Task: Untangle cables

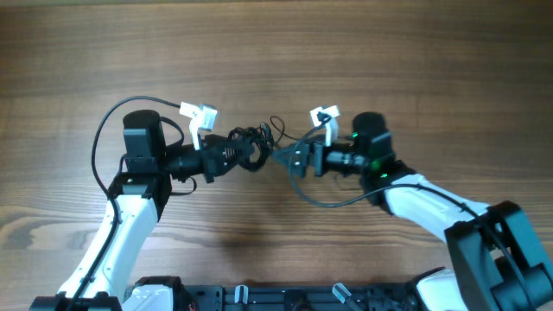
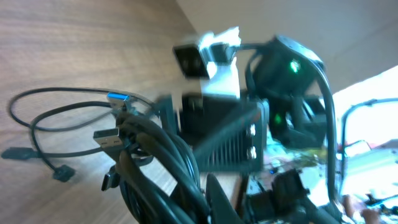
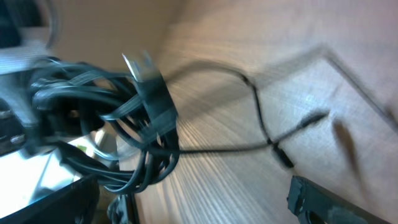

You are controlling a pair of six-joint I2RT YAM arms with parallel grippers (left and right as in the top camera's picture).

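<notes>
Next, my right gripper grabs the cable bunch (image 3: 124,124) by its loose looped side (image 3: 148,144), to leave the trailing plug ends free to untangle.
The cables (image 1: 251,149) are a bunch of thin black cords held well above the table between the two arms. My left gripper (image 1: 226,157) is shut on the bunch's left side. In the left wrist view the bunch (image 2: 155,165) fills the lower middle, with USB plug ends (image 2: 111,138) sticking out beside my left gripper (image 2: 205,196). My right gripper (image 1: 288,161) stands open just right of the bunch. In the right wrist view the bunch (image 3: 124,124) hangs at the left with a silver plug (image 3: 140,67) on top. Nothing lies between that gripper's fingers (image 3: 317,196).
Loose thin cord loops (image 2: 43,115) trail from the bunch onto the wooden table (image 1: 276,52). One strand with two small plugs (image 3: 283,155) dangles above the wood. A thicker black wire (image 1: 333,200) sags under the right arm. White camera mounts (image 1: 200,115) stick up from both wrists.
</notes>
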